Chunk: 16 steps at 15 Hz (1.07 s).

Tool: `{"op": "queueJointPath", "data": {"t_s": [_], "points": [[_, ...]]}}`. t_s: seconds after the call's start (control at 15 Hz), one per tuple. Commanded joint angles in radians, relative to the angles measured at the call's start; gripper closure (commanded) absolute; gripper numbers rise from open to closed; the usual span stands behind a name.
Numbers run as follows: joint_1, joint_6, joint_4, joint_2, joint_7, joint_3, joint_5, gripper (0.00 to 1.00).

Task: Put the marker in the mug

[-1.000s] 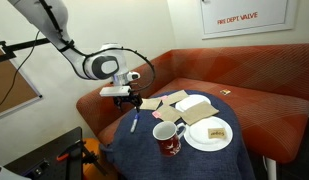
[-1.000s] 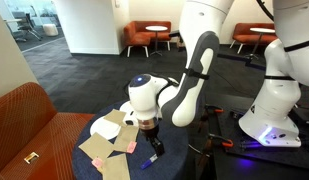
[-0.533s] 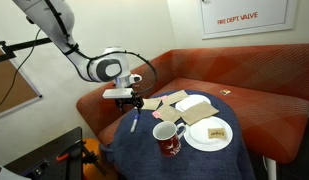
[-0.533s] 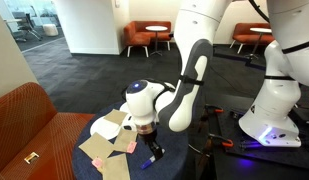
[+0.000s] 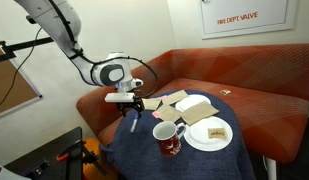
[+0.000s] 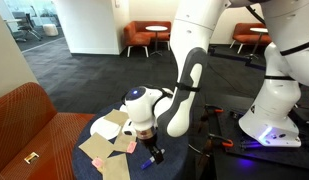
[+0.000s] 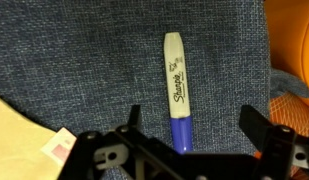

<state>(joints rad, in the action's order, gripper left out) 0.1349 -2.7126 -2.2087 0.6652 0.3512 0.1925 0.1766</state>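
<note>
The blue end (image 7: 182, 134) is between my fingers, but they are above the marker in an exterior view, so my gripper should go lower before it closes on the marker (image 7: 178, 90).
The marker (image 7: 178, 90), a white stick with a blue cap, lies flat on the blue cloth in the wrist view. It also shows in both exterior views (image 5: 133, 123) (image 6: 151, 160), at the table's edge. My gripper (image 7: 191, 122) is open, with one finger on each side of the marker's blue end, just above it. In an exterior view my gripper (image 5: 132, 105) hangs over the marker. The dark red mug (image 5: 168, 136) with a white handle stands upright on the table, apart from my gripper.
A white plate (image 5: 209, 134) with food sits beside the mug. Tan paper and a napkin (image 5: 187, 104) lie further back, and show in another exterior view (image 6: 106, 140). An orange sofa (image 5: 234, 70) rings the round table (image 5: 144, 150).
My gripper has come down closer to the marker and shifted slightly toward it. The marker, mug and plate have not moved.
</note>
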Motion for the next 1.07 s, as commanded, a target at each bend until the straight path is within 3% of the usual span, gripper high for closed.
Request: {"op": "queueJointPath", "data": {"t_s": [0.0, 0.2, 0.47, 0.53, 0.67, 0.73, 0.8, 1.0], "points": [[0.000, -0.021, 0.033, 0.039, 0.006, -0.003, 0.029, 0.00], [0.003, -0.017, 0.053, 0.060, 0.007, -0.004, 0.040, 0.00], [0.003, -0.011, 0.078, 0.087, 0.007, -0.004, 0.045, 0.14], [0.002, -0.010, 0.083, 0.093, 0.007, -0.003, 0.045, 0.22], [0.000, -0.007, 0.093, 0.103, 0.008, -0.002, 0.044, 0.21], [0.001, -0.006, 0.097, 0.108, 0.007, -0.003, 0.045, 0.27], [0.000, -0.006, 0.100, 0.111, 0.007, -0.002, 0.044, 0.24], [-0.002, -0.005, 0.107, 0.119, 0.007, 0.000, 0.042, 0.37]]}}
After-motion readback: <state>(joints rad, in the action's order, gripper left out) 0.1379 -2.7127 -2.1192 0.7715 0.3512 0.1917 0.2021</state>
